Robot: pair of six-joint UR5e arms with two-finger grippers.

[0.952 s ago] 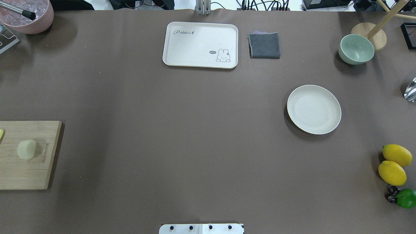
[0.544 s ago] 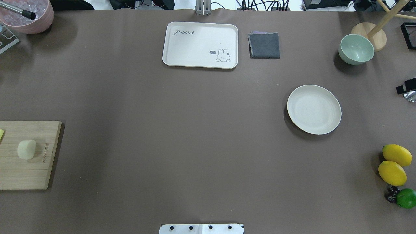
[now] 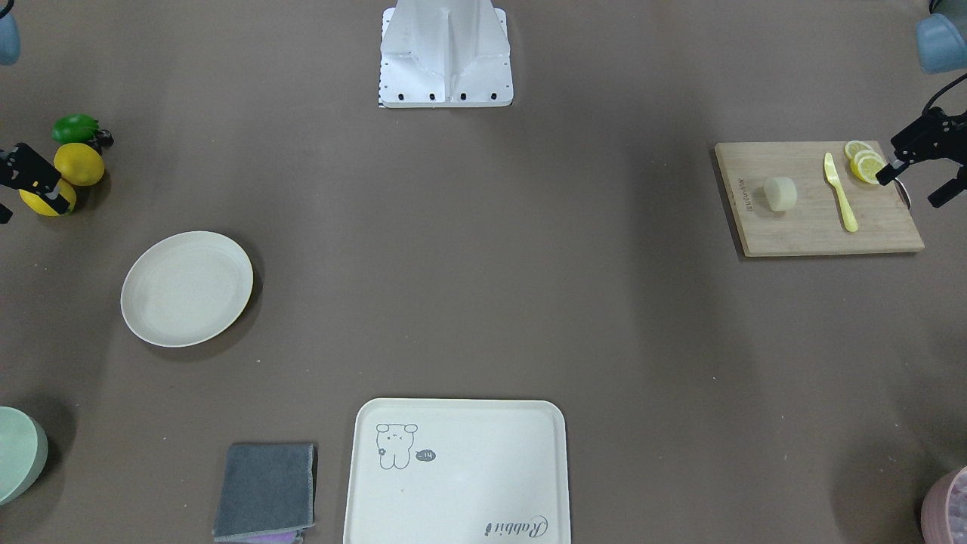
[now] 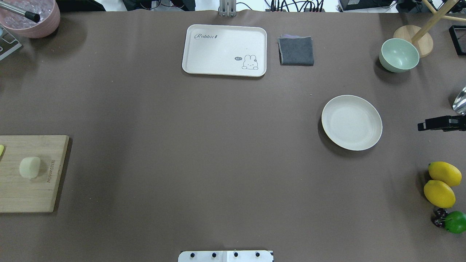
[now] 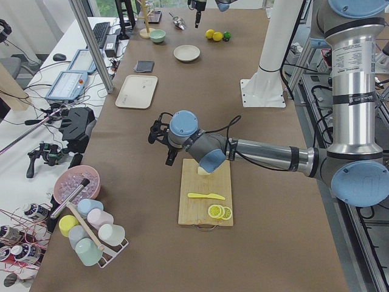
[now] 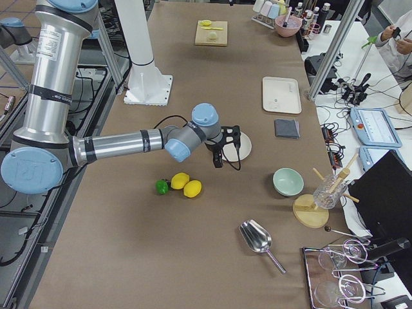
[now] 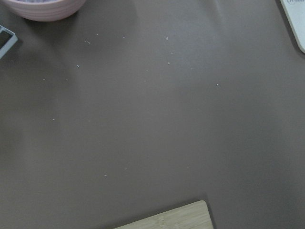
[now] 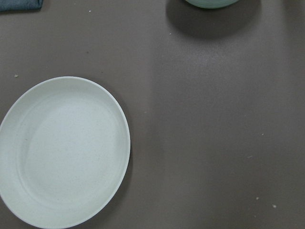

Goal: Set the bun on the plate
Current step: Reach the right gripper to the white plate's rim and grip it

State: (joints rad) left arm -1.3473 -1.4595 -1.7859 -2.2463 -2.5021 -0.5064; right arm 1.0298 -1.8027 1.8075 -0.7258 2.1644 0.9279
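My right gripper grabs the plate by its rim (image 3: pixel 149 260) next, to bring the plate within reach for the bun (image 3: pixel 780 193).
The bun (image 3: pixel 780 193) (image 4: pixel 30 167) is a small pale lump lying on a wooden cutting board (image 3: pixel 801 234) on my left side. The plate (image 4: pixel 351 122) (image 3: pixel 186 289) (image 8: pixel 62 152) is round, cream-white and holds nothing; it lies on my right side, far from the bun. My left gripper (image 3: pixel 910 189) hovers open high near the board's tray-side edge, a short way from the bun. My right gripper (image 3: pixel 26 208) hangs open between the plate and the lemons (image 4: pixel 442 183), and one of its fingers (image 4: pixel 433 124) shows at the overhead view's right edge.
A yellow knife (image 3: pixel 840 193) lies on the board beside the bun. At the far side are a cream tray (image 4: pixel 224 50), a grey cloth (image 4: pixel 296 51) and a green bowl (image 4: pixel 398 54). A pink bowl (image 4: pixel 32 18), a metal scoop (image 4: pixel 459 100) and a lime (image 4: pixel 455 222) stand at the edges.
My right gripper has come into the overhead view from the right edge and moved nearer and inward, toward the plate's side. Bun and plate have not moved.
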